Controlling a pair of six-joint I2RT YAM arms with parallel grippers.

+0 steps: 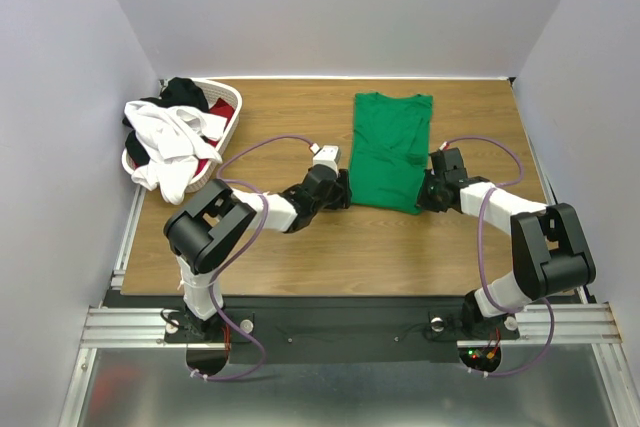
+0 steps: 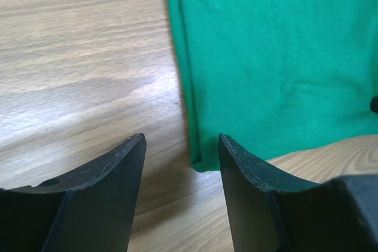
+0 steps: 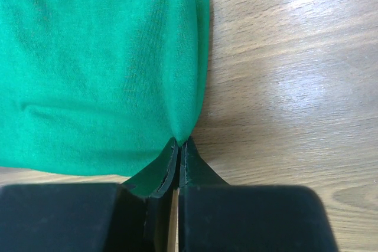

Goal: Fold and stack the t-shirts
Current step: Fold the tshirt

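The green t-shirt's corner would stay lying if the robot lifted its left gripper now, because the corner is loose and the fingers are apart in the left wrist view.
The green t-shirt (image 1: 388,152) lies folded lengthwise on the table, collar end far. My left gripper (image 1: 343,190) is open at its near left corner; in the left wrist view that corner (image 2: 204,160) lies on the wood between the two fingers (image 2: 182,140), untouched. My right gripper (image 1: 430,190) is shut on the shirt's near right edge; the right wrist view shows the cloth (image 3: 106,63) pinched into a pleat at the fingertips (image 3: 179,141). White (image 1: 170,142), black (image 1: 185,92) and red (image 1: 222,112) shirts lie heaped in the basket.
A white lattice laundry basket (image 1: 230,137) stands at the far left corner with shirts spilling over its near rim. Bare wood (image 1: 330,247) spreads in front of the green shirt. White walls close in the left, far and right sides.
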